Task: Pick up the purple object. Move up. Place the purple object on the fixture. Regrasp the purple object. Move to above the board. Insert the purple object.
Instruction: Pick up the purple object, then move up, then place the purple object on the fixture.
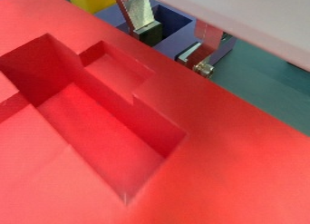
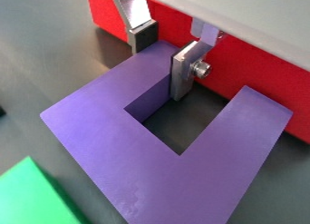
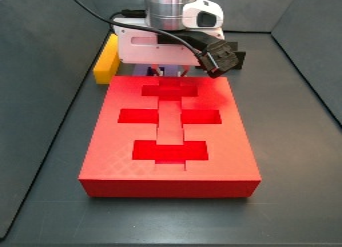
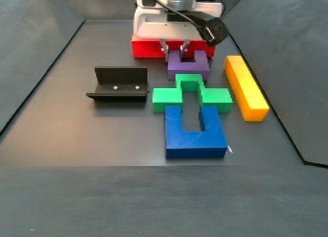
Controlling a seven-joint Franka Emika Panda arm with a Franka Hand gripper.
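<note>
The purple object has to go on the fixture, so my gripper should next pick it up by its prong (image 1: 173,39) beside the notch.
The purple object (image 2: 145,146) lies flat on the dark floor, right beside the red board (image 3: 171,141), and also shows as a small U-shaped block (image 4: 187,62) in a side view. My gripper (image 2: 162,66) is down at it and closed on it. One finger (image 2: 184,72) stands inside the notch and the other (image 2: 141,33) stands outside the prong, so the jaws straddle that prong. In a wrist view the gripper (image 1: 169,44) stands just past the board's edge (image 1: 230,128). The black fixture (image 4: 115,85) stands apart on the floor.
A green cross-shaped block (image 4: 193,93) and a blue block (image 4: 195,128) lie in a row close to the purple object. A long yellow bar (image 4: 246,85) lies alongside them and also shows beside the board (image 3: 107,59). Dark walls enclose the floor.
</note>
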